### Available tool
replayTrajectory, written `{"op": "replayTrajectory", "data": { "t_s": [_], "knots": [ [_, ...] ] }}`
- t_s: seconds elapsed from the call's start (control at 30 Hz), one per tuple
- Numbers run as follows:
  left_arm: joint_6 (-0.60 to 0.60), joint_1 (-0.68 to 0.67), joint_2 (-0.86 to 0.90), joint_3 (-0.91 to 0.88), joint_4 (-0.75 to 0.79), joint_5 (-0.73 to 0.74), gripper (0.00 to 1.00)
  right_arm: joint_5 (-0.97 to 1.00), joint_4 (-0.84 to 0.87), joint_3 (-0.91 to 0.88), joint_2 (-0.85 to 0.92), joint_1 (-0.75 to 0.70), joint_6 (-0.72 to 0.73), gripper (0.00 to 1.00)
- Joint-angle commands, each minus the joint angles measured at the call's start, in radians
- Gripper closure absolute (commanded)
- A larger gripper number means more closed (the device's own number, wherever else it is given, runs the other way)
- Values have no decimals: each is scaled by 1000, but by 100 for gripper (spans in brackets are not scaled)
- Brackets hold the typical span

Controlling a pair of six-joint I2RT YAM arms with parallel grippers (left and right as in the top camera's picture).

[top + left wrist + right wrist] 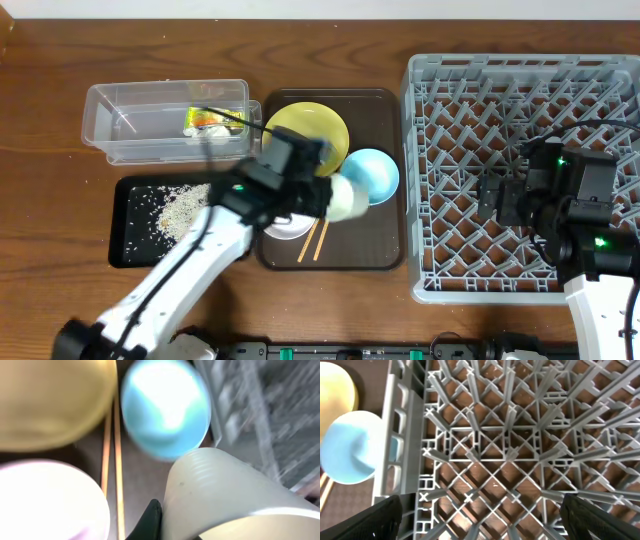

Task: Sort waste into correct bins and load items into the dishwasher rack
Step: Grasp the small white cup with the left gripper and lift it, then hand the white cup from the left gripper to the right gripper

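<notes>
The white cup hangs well short of my right gripper's fingers, so it is too early for my left gripper to release it. I should raise my left gripper about 5 cm first, then let go once my right gripper holds the cup.
My left gripper [328,194] is shut on the white cup [352,200] and holds it on its side above the brown serving tray [385,255]. In the left wrist view the cup [225,490] fills the lower right. The blue bowl [372,175], yellow plate [308,128], white bowl [288,230] and chopsticks [313,240] lie on that tray. The wrapper [205,120] is in the clear tub [120,100]. Rice [180,208] lies in the black tray [128,250]. My right gripper [490,520] is open and empty over the rack [430,90]. I cannot make out the tissue.
The rack [510,435] fills the right wrist view, with the blue bowl [350,455] and plate [335,390] beyond its left wall. The left wrist view shows the blue bowl [165,407], plate [50,405], white bowl [45,500] and chopsticks [112,460].
</notes>
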Motion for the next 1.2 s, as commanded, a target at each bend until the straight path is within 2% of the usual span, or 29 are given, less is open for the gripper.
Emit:
{"op": "replayTrajectory", "data": {
  "t_s": [0.0, 0.07, 0.2, 0.37, 0.53, 0.83, 1.17],
  "knots": [
    [-145, 77, -1, 14, 51, 139, 94, -147, 9, 20, 0, 27, -52, 1],
    [-251, 114, 32, 14, 128, 264, 94, -337, 8, 17, 8, 27, -123, 1],
    [-341, 142, 123, 14, 286, 511, 94, -586, 4, 3, 45, 29, -194, 1],
    [-456, 141, 253, 14, 465, 806, 94, -765, 5, -32, 117, 55, -290, 1],
    [-506, 140, 317, 14, 486, 872, 94, -902, 29, -34, 207, 99, -376, 1],
    [-551, 140, 327, 14, 539, 975, 94, -1038, 277, -34, 330, 170, -375, 1],
    [-580, 138, 327, 14, 560, 1026, 94, -1085, 399, -34, 357, 247, -374, 1]
  ]
}}
